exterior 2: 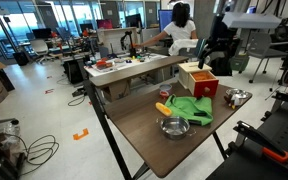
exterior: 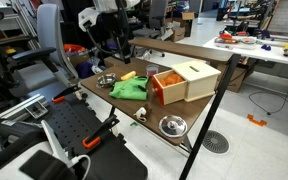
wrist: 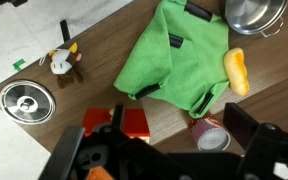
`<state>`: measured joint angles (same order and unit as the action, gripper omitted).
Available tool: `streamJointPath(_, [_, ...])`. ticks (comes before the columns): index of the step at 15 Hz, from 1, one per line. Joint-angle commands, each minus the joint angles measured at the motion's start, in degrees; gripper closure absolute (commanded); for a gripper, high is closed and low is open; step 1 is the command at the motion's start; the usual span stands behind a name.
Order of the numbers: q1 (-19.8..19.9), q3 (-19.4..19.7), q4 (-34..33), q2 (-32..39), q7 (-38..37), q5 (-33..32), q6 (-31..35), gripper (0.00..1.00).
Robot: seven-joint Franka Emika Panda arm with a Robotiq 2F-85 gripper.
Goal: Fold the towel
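Note:
Next, my gripper grabs the towel's corner edge between the yellow object and the small cup, to fold the green towel (wrist: 184,55) over the rest.
A crumpled green towel (wrist: 184,55) with black tags lies on the brown table (wrist: 104,40). It shows in both exterior views (exterior: 129,88) (exterior 2: 189,108), between a wooden box and a metal bowl. My gripper (wrist: 169,155) hangs high above the table, over the box side of the towel, clear of it. Its fingers are spread wide with nothing between them. The gripper also shows in both exterior views (exterior: 117,45) (exterior 2: 219,52).
An open wooden box with an orange-red side (exterior: 184,82) (exterior 2: 199,78) stands beside the towel. A yellow object (wrist: 236,70), a steel bowl (wrist: 254,12), a round metal dish (wrist: 26,101), a small cup (wrist: 212,135) and a small figurine (wrist: 64,62) lie around it.

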<state>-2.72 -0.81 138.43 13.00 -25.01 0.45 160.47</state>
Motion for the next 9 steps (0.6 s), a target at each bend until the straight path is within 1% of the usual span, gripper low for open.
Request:
streamJointPath(1, [-5.7,5.1,-8.0,9.7,-8.9,-2.8,4.0,0.00])
streamJointPath(5, [-12.1,8.8,-15.0,17.9,-14.8,-1.2,5.2,0.00])
streamJointPath(9, [-16.5,11.0,-22.0,25.1,-19.8,-0.5,4.6,0.00])
